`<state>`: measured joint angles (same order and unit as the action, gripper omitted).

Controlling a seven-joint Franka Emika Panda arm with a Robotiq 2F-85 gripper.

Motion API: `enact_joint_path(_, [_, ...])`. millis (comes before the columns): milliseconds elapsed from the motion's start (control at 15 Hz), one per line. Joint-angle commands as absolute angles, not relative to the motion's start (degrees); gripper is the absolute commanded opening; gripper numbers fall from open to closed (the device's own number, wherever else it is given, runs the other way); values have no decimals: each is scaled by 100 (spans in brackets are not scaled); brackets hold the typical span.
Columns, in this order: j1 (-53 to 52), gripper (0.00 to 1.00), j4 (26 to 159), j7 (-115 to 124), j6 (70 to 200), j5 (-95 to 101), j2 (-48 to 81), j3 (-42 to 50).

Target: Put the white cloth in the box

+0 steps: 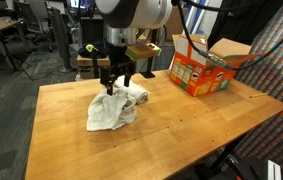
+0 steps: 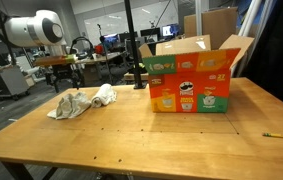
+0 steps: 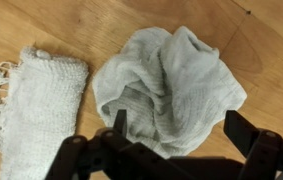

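Observation:
It isn't time to close on the crumpled cloth (image 3: 171,85) yet: the cloth is between my fingers in the wrist view, but an outside view shows my fingers above the cloth, so my gripper needs to first go lower.
A crumpled white cloth (image 3: 171,85) lies on the wooden table (image 1: 181,125), below my gripper (image 3: 176,125). It also shows in both exterior views (image 1: 109,112) (image 2: 71,106). A second, rolled whitish cloth (image 3: 41,100) lies right beside it (image 1: 136,96) (image 2: 104,94). My gripper (image 1: 116,80) hangs just above the cloths, jaws open, one finger on each side of the crumpled cloth, holding nothing. The open cardboard box (image 1: 206,68) with orange printed sides stands at the table's other end (image 2: 189,75), flaps up.
The table's edges are near the cloths (image 2: 11,130). Office chairs, desks and stands fill the background (image 1: 31,40). A dark cloth-covered object (image 1: 276,60) stands beside the box.

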<state>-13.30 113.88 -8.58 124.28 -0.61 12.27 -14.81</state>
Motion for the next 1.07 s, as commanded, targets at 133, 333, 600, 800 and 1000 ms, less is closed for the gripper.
enact_joint_path(133, [-1238, 100, 11234, -1217, 12350, -119, 1627, -1415])
enact_joint_path(333, [-1247, 75, 11243, -1237, 12230, -100, 1702, -1430])
enact_joint_path(600, [-1281, 46, 11252, -1184, 12066, -60, 1706, -1442])
enact_joint_path(800, [-1290, 22, 11281, -1135, 11884, -15, 1599, -1424])
enact_joint_path(1000, [-1264, 3, 11337, -1045, 11551, -25, 1343, -1391])
